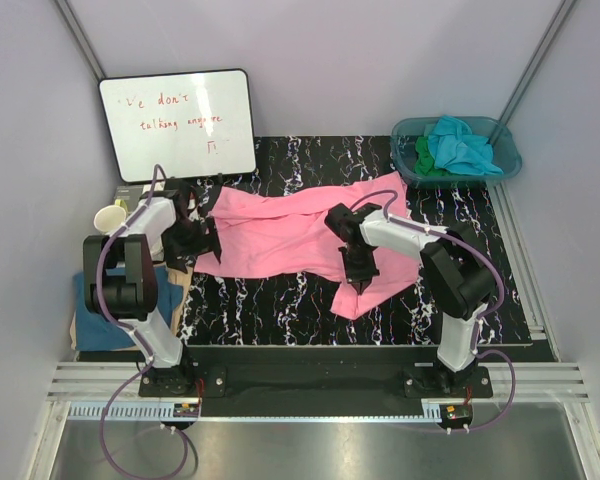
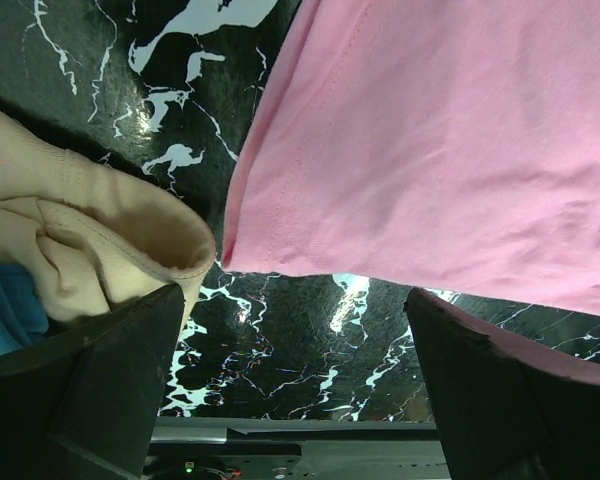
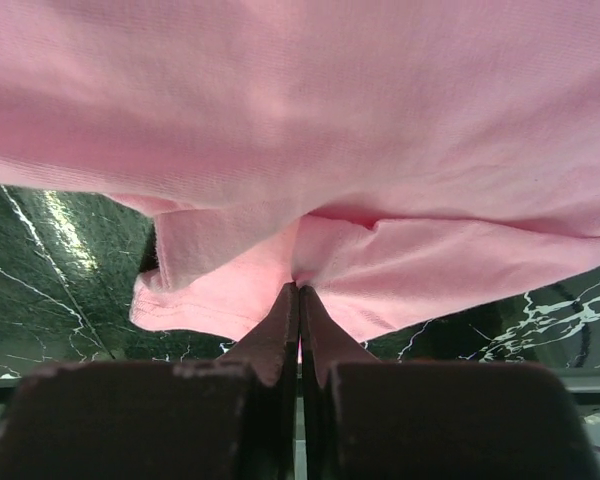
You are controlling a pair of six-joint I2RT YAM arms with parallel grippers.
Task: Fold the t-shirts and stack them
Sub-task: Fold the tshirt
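My left gripper should grab the pink t-shirt (image 1: pixel 290 235) next at its hem corner beside the beige cloth, to fold that edge of the t-shirt over.
A bright pink t-shirt (image 1: pixel 290 235) lies spread across the black marbled mat (image 1: pixel 280 310). It also shows in the left wrist view (image 2: pixel 440 150) and the right wrist view (image 3: pixel 310 130). My right gripper (image 1: pixel 359 277) is shut on a fold of the pink shirt near its lower right part (image 3: pixel 300 288). My left gripper (image 1: pixel 185 250) is open and empty at the shirt's left corner, its fingers (image 2: pixel 90 390) straddling bare mat just below the hem. Turquoise and green shirts (image 1: pixel 458 147) lie in the teal basin. A dark blue shirt (image 1: pixel 98 310) lies at the far left.
A teal plastic basin (image 1: pixel 410 165) stands at the back right. A whiteboard (image 1: pixel 178 122) leans at the back left. A beige cloth (image 2: pixel 80 240) and a pale cup (image 1: pixel 110 216) sit off the mat's left edge by my left gripper.
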